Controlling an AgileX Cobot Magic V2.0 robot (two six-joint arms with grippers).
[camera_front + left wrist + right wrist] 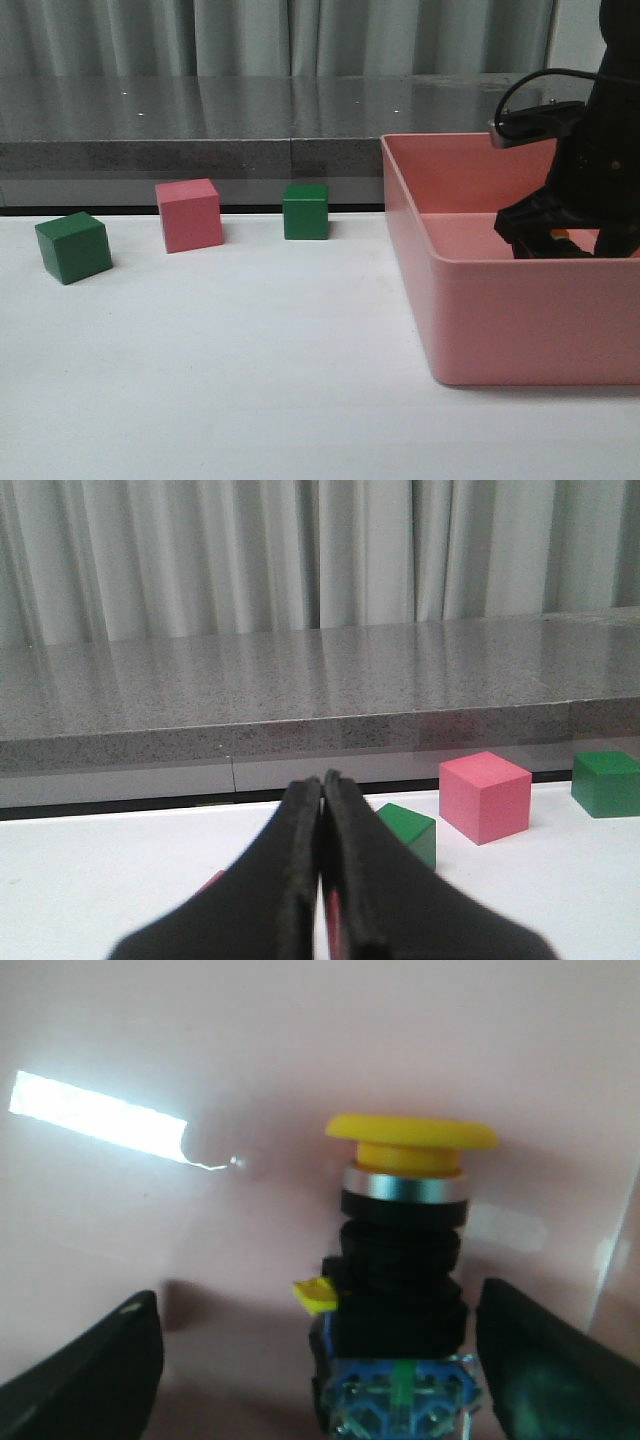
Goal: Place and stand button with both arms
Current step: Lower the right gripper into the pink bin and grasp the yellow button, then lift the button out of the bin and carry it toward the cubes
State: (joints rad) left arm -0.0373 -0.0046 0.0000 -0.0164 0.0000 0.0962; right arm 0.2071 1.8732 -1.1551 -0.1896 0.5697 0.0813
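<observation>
The fingers of my right gripper are on both sides of the button's clear bluish base. My right gripper needs to close now. Closing now would hold the button (pixel 400 1260).
The button (pixel 400 1260) has a yellow mushroom cap, silver collar, black body and clear bluish base. It rests against the pink bin's inner surface, cap pointing away from my right gripper (pixel 320 1385). That gripper is open, with one finger on each side of the base. One finger sits close to the base and the other stands well clear. In the front view my right gripper (pixel 560 238) reaches down inside the pink bin (pixel 500 275), and the button's cap shows above the wall, between the fingers. My left gripper (pixel 322 785) is shut on nothing, well above the white table.
On the white table stand a green cube (pixel 73 247), a pink cube (pixel 188 214) and a second green cube (pixel 305 211). The left wrist view shows the pink cube (pixel 485 796) and green cubes (pixel 410 832) (pixel 606 783). A grey ledge (pixel 200 150) runs along the back.
</observation>
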